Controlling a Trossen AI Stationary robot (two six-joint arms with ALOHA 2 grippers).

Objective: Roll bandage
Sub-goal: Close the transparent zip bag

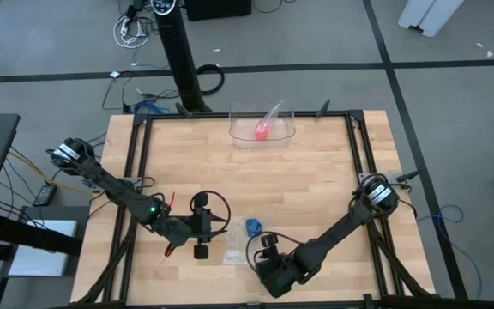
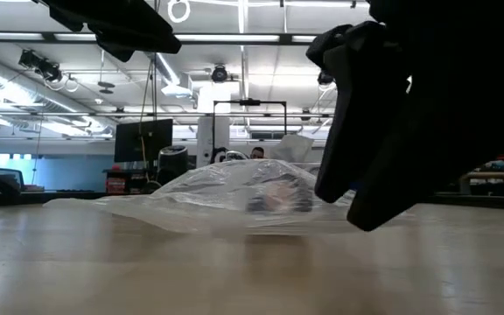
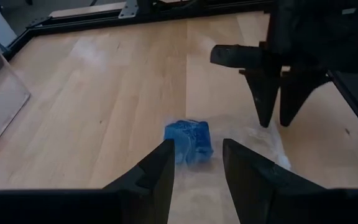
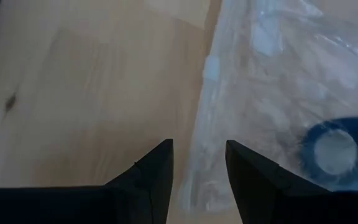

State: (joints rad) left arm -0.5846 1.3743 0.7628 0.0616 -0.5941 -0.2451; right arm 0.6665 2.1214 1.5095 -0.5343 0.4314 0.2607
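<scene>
My right gripper is to grab the clear bag by its zip edge point(image 4: 205, 112) next, so the bag can be lifted and closed with the blue bandage roll point(image 4: 335, 152) inside.
The bright blue bandage point(image 1: 253, 227) lies as a small roll on the wooden table a little in front of its middle. In the right wrist view the roll point(image 4: 334, 149) shows end-on through a clear plastic bag point(image 4: 278, 81). The bag also shows in the high view point(image 1: 230, 251) and in the low view point(image 2: 234, 197). My left gripper point(image 3: 197, 146) is open and points toward the table's right, its fingertips well above the roll point(image 3: 188, 142). My right gripper point(image 4: 199, 146) is open and stands over the bag's edge beside the roll; it also shows in the left wrist view point(image 3: 277, 121). My right gripper points down at the clear bag's plastic point(image 3: 260, 140) beside the roll. I cannot tell whether its fingertips point(image 3: 266, 118) touch the plastic. My left gripper touches nothing.
A clear box point(image 1: 262, 127) holding a small pink-red roll point(image 1: 261, 130) stands at the table's far edge. Black frame rails point(image 1: 135, 172) run along the table's left and right sides. A black cable loop point(image 1: 213, 210) hangs by my left gripper. Bare wood lies between the box and the grippers.
</scene>
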